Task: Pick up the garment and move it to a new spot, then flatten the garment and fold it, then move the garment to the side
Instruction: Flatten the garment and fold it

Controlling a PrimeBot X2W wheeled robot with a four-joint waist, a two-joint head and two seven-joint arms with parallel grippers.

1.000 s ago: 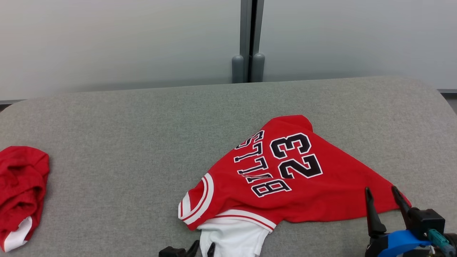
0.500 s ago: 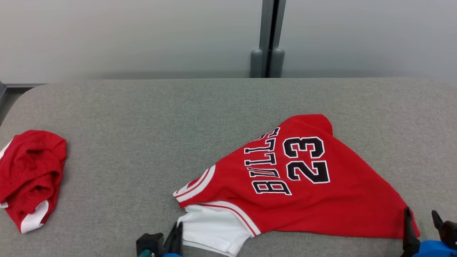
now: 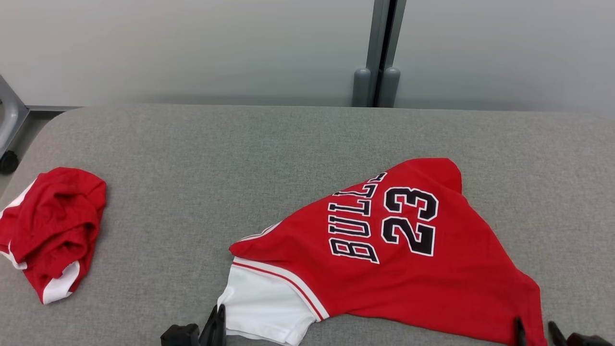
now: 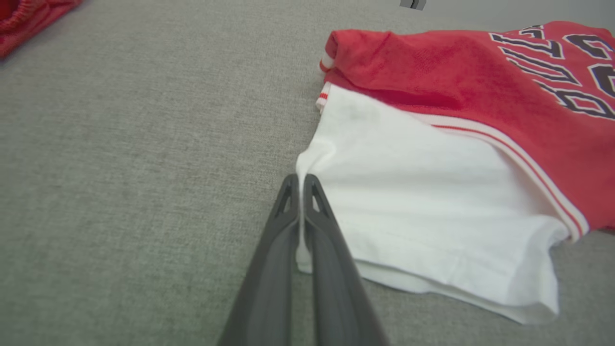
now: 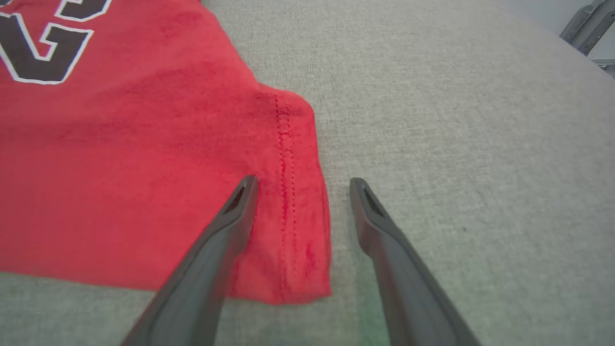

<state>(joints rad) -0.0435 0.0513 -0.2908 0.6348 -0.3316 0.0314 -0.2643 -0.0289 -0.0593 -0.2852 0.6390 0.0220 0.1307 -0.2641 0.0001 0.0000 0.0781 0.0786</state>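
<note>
Next, my right gripper picks up the jersey by the corner of its stitched red hem (image 3: 531, 314) to spread the jersey (image 3: 375, 259) flat.
The garment (image 3: 423, 278) is a red jersey printed BULLS 23 with a white sleeve (image 3: 264, 307), lying rumpled on the grey padded table (image 3: 216, 163), right of centre. My left gripper (image 3: 220, 312) sits at the near edge, shut on the white sleeve's left edge. In the left wrist view the left gripper (image 4: 301, 179) has both fingers pressed together with a fold of the white sleeve (image 4: 432, 202) pinched between them. My right gripper (image 3: 535, 326) stands open at the jersey's near right corner. In the right wrist view the right gripper (image 5: 303, 182) straddles the red hem (image 5: 288, 192) without closing on it.
A second red and white garment (image 3: 53, 226) lies crumpled at the table's left end. A grey post (image 3: 379, 72) stands behind the table against the pale wall. A metal frame leg (image 3: 9, 115) shows past the left edge.
My left gripper has shut on the white sleeve's edge. The head camera has turned, sliding the whole scene rightward. The sleeve end has been drawn out flatter toward the left.
</note>
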